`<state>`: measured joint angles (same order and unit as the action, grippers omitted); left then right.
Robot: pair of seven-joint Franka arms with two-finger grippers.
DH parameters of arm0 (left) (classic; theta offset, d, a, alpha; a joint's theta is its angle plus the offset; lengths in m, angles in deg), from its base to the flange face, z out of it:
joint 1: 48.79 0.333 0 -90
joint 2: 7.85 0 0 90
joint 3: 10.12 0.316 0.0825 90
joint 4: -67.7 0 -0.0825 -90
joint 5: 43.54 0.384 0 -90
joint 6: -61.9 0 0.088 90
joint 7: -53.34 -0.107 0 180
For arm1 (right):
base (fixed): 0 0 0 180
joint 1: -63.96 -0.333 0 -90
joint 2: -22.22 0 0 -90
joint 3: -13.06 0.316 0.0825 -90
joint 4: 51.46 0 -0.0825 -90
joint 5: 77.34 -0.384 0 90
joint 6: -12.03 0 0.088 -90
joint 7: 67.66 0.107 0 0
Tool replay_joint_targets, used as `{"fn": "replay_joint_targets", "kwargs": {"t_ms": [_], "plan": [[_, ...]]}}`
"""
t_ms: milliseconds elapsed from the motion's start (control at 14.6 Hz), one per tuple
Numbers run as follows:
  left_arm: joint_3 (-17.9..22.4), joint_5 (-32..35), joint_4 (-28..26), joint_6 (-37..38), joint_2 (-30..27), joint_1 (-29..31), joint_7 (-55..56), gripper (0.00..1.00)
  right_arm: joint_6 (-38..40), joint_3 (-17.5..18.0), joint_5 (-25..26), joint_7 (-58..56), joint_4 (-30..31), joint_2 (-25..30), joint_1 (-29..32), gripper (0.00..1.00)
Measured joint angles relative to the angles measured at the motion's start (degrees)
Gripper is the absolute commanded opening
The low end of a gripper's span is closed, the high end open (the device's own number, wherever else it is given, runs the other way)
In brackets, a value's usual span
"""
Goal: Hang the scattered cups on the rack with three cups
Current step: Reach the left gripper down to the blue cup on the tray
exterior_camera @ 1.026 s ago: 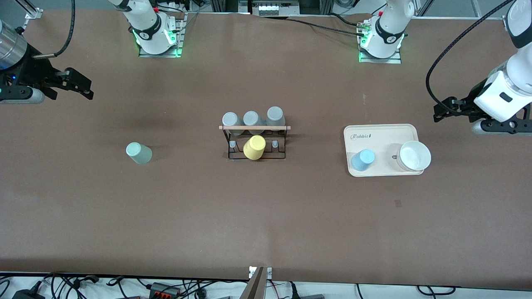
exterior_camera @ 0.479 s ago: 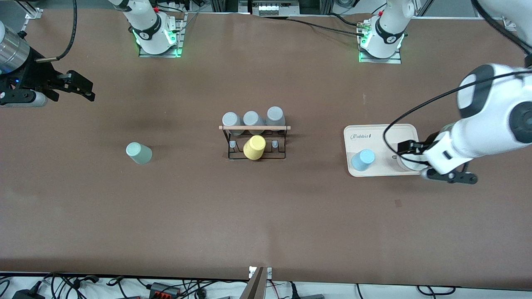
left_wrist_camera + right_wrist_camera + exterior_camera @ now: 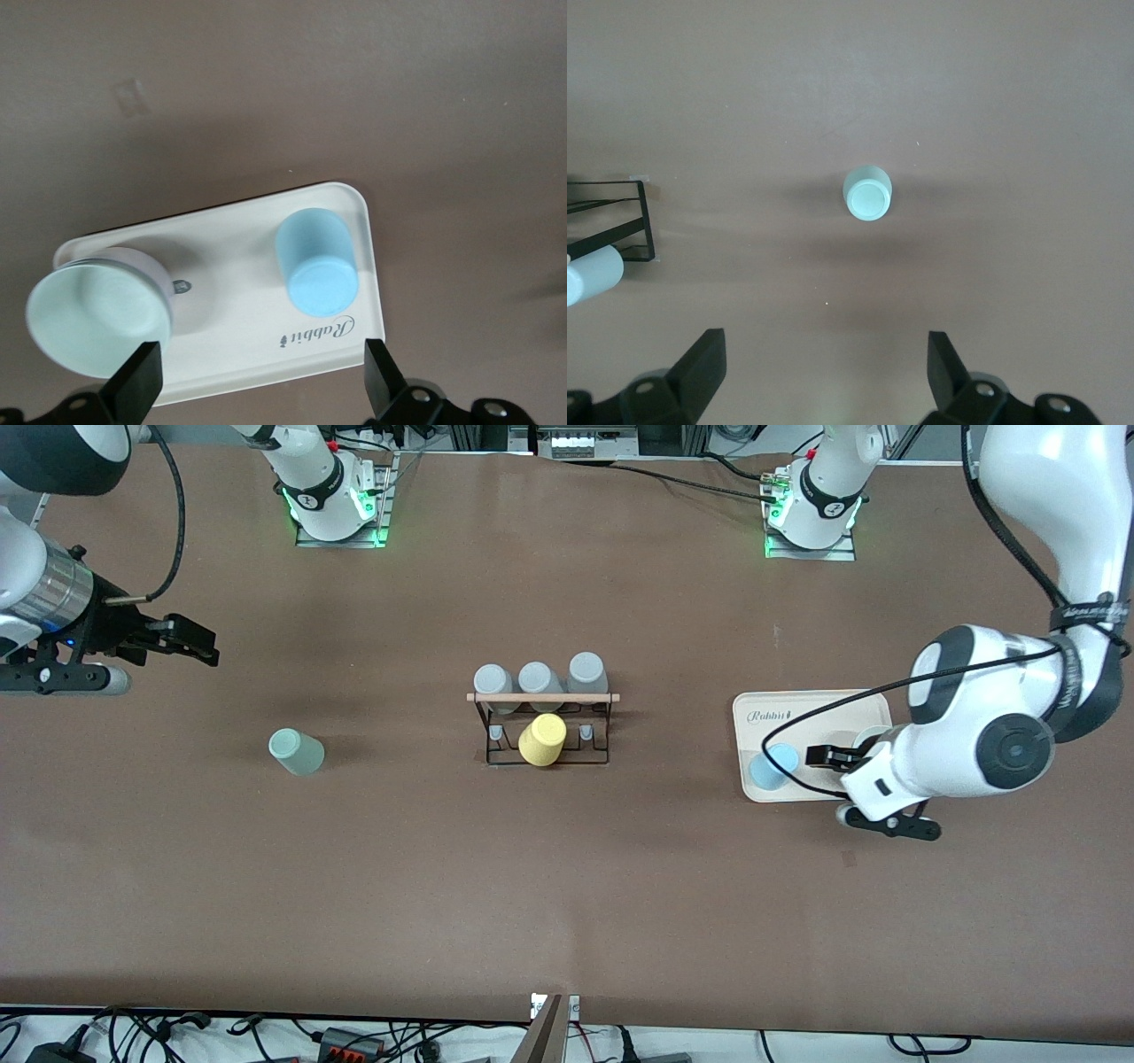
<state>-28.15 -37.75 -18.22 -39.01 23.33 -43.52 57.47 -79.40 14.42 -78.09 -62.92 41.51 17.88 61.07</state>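
Observation:
Next, my left gripper takes hold of the light blue cup by its closed base end [image 3: 323, 286] to hang it on the black wire rack.
The mint-green cup [image 3: 297, 751] stands upside down on the table toward the right arm's end; it also shows in the right wrist view [image 3: 867, 194]. The light blue cup [image 3: 772, 766] stands upside down on the beige tray [image 3: 811, 713], and shows in the left wrist view [image 3: 315, 262]. The black wire rack [image 3: 542, 731] with its wooden rod stands mid-table and holds three grey cups [image 3: 538, 679] and a yellow cup [image 3: 541, 740]. My left gripper [image 3: 819, 757] [image 3: 259, 381] is open and empty over the tray, beside the blue cup. My right gripper [image 3: 190, 642] [image 3: 824, 363] is open and empty, up in the air, apart from the mint cup.
A white bowl [image 3: 97, 323] sits on the tray [image 3: 239, 266] beside the blue cup; the left arm covers most of it in the front view. A corner of the rack [image 3: 620, 221] shows in the right wrist view. The brown table [image 3: 567, 886] lies bare nearer the front camera.
My left arm has swung in from the table's end, and its gripper is now over the tray by the blue cup. My right gripper has shifted slightly toward the table's middle. The cups have not moved.

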Motion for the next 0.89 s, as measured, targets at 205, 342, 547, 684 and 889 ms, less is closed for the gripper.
{"fn": "replay_joint_targets", "kwargs": {"t_ms": [205,342,547,684,889], "plan": [[0.03,0.12,-6.91,-8.83,1.12,-0.64,1.22,1.0,-0.01,-0.04,0.0,0.0,-0.04,-0.19,0.13,1.0],[0.04,0.12,-11.34,-13.36,1.03,-0.64,2.33,1.0,0.0,-0.04,0.0,0.0,-0.2,-0.17,0.1,1.0],[0.0,0.12,-13.78,-14.92,0.6,-0.75,3.34,1.0,0.06,-0.03,0.23,0.0,-0.59,-0.06,-0.05,1.0],[0.0,0.12,-14.88,-15.68,0.2,-0.78,3.51,1.0,0.11,0.11,1.53,0.04,-0.67,0.33,-0.29,1.0],[0.0,0.12,-16.14,-17.59,0.01,-0.88,3.81,1.0,0.2,0.36,2.1,0.63,-0.7,1.16,-0.39,1.0]]}}
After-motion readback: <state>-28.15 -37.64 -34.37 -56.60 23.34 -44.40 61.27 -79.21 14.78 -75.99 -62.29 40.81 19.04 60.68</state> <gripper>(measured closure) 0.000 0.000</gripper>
